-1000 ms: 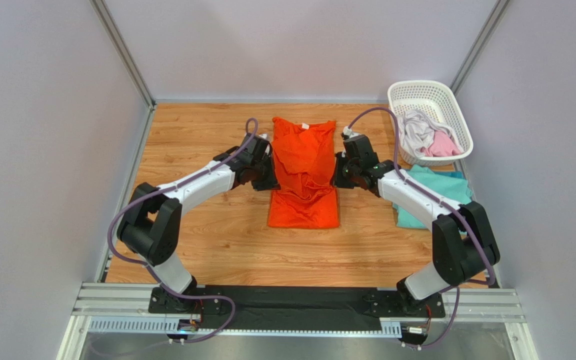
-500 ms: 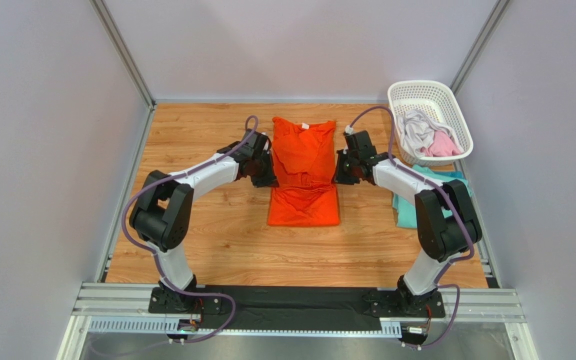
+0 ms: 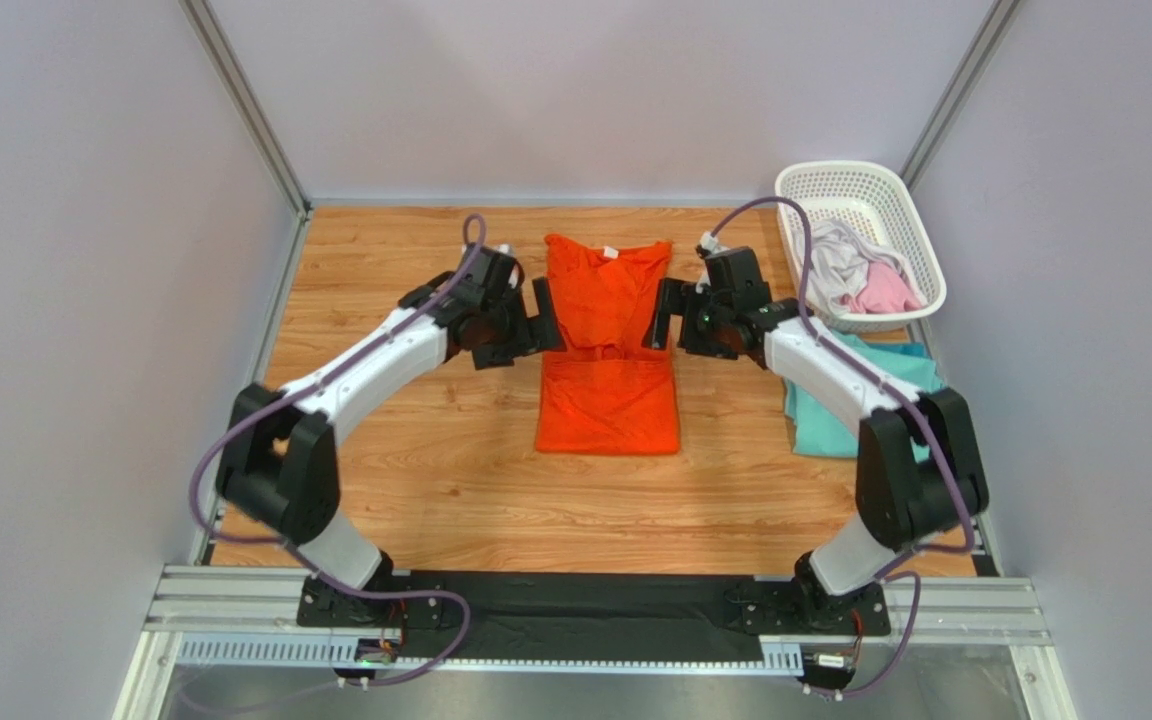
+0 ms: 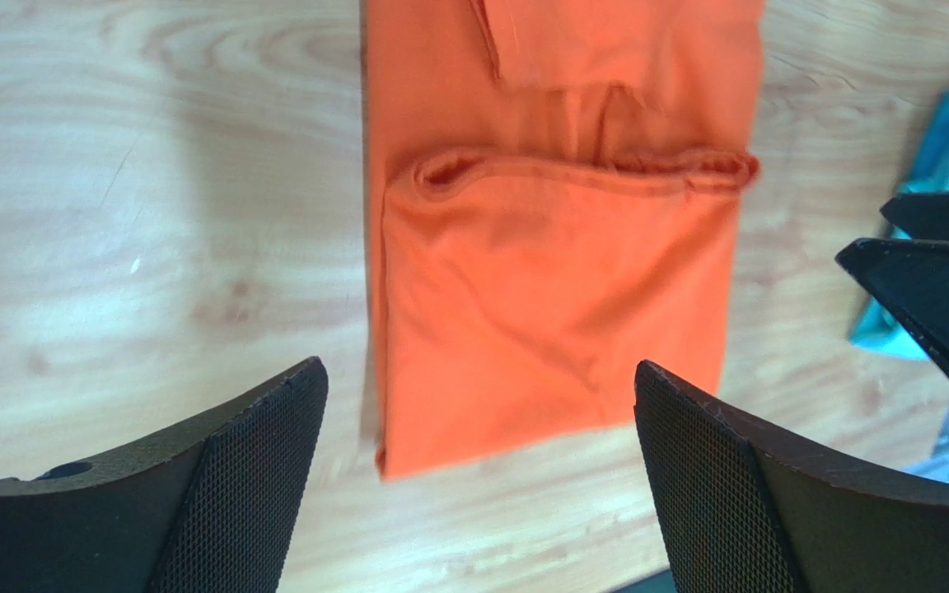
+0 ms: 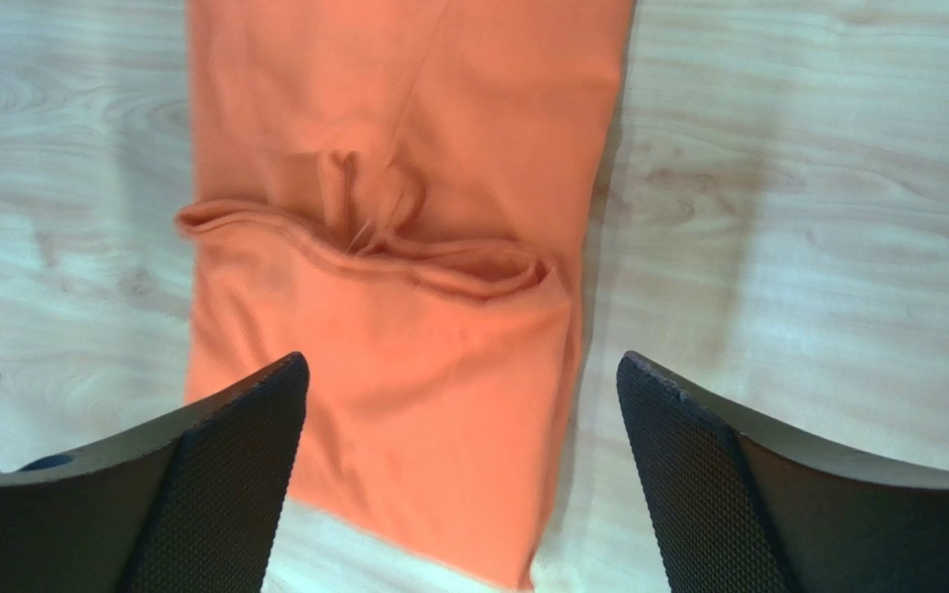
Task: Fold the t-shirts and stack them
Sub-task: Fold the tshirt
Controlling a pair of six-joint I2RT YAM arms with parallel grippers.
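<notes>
I need to fold the orange t-shirt's doubled-over end onto its far part, so I should grab the t-shirt by its near corner with my left gripper next.
The bright orange t-shirt (image 3: 608, 383) lies as a long narrow strip mid-table, its near part doubled over to a fold line across the middle (image 4: 566, 167). My left gripper (image 3: 545, 333) hovers open at the shirt's left edge, and my right gripper (image 3: 662, 318) hovers open at its right edge. Neither holds anything. In the left wrist view the orange shirt (image 4: 554, 309) lies beyond the wide-spread left gripper (image 4: 480, 482). The right wrist view shows the orange shirt (image 5: 405, 346) below the spread right gripper (image 5: 461, 476). A teal t-shirt (image 3: 838, 413) lies folded at the right.
A white lattice basket (image 3: 860, 188) stands at the back right, holding a pale grey-white shirt (image 3: 833, 258) and a pink one (image 3: 883, 288). Grey walls close in the wooden table (image 3: 387, 450) on three sides. The right arm reaches over the teal shirt.
Both grippers went from shut to open, letting go of the orange shirt's doubled layer, which now lies flat. Both moved slightly up and towards the far side.
</notes>
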